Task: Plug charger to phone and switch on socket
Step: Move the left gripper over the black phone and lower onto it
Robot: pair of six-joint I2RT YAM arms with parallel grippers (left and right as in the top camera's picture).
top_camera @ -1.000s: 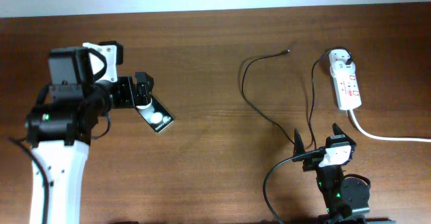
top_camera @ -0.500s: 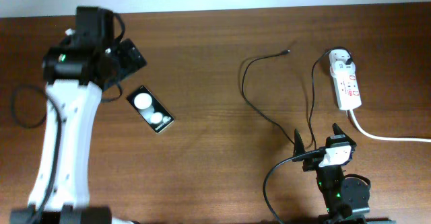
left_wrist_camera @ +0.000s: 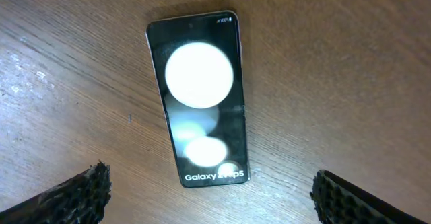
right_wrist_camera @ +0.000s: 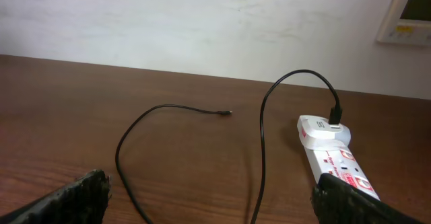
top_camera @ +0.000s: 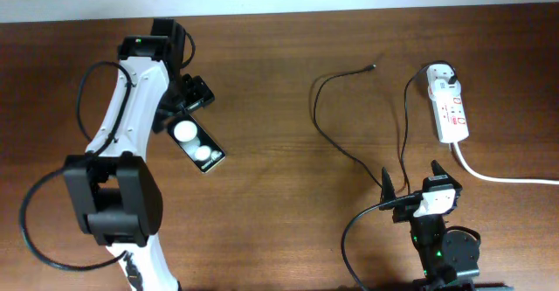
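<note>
My left gripper is to grab the phone [top_camera: 197, 144] next across its long side edges, short of the phone's lettered end. That lettered end stays free to hand to my right gripper.
The phone [top_camera: 197, 144] lies flat on the table, a black rectangle with white round shapes on its screen. In the left wrist view the phone [left_wrist_camera: 199, 109] shows white lettering at its near end. My left gripper [top_camera: 185, 99] is open and empty, just behind the phone's far end; in its own view the left gripper [left_wrist_camera: 215, 207] is apart from the phone. The charger's thin black cable [top_camera: 319, 107] runs from its loose tip [top_camera: 374, 65] to a white adapter [top_camera: 442, 78] seated in the socket [top_camera: 452, 114]. My right gripper [top_camera: 410, 179] is open and empty near the front edge.
The socket's thick white cord [top_camera: 502, 178] runs off to the right. In the right wrist view the cable tip [right_wrist_camera: 229, 112], adapter [right_wrist_camera: 323, 130] and socket [right_wrist_camera: 345, 167] lie ahead of the right gripper [right_wrist_camera: 212, 207]. A white wall panel [right_wrist_camera: 409, 12] is behind the table.
My left arm has swung up and to the right, from over the phone's upper end to a stretched pose behind it. The phone has stayed in place. The right arm has not moved.
</note>
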